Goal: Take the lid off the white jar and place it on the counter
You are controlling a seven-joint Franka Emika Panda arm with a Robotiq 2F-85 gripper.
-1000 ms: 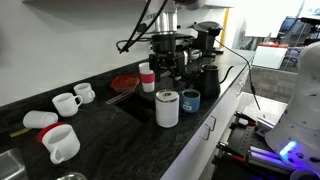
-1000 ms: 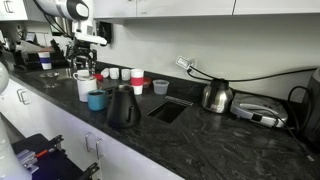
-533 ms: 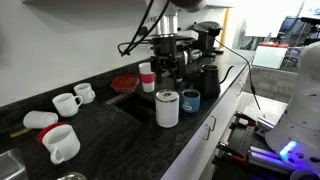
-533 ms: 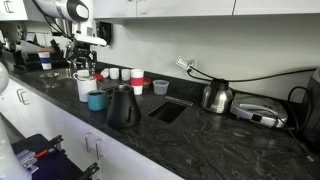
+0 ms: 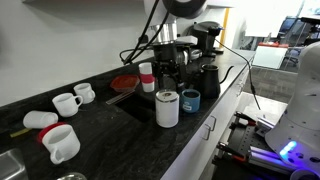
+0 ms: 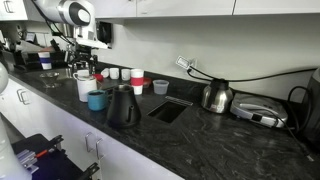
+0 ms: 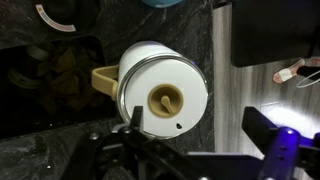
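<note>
My gripper closes next with one finger at the lid's tan middle and the other at its outer rim, getting a hold on the lid to lift it off the jar.
The white jar (image 5: 167,110) stands upright near the front edge of the black counter (image 5: 100,135), with its lid (image 5: 167,96) on top. It also shows in the exterior view from along the counter (image 6: 84,87). In the wrist view the lid (image 7: 165,98) is a pale disc with a tan knob in the middle. My gripper (image 5: 165,72) hangs above and a little behind the jar, open and empty. In the wrist view the gripper (image 7: 197,135) has its left finger over the jar's edge and its right finger well clear of it.
A small blue cup (image 5: 190,100) and a black pitcher (image 6: 122,106) stand beside the jar. A red-banded white cup (image 5: 147,80) and a red plate (image 5: 125,82) sit behind it by the sink (image 6: 170,107). White mugs (image 5: 68,102) lie further along. A steel kettle (image 6: 215,96) stands beyond the sink.
The upper arm has shifted slightly. The gripper stays above the jar, still open. The jar and lid have not moved.
</note>
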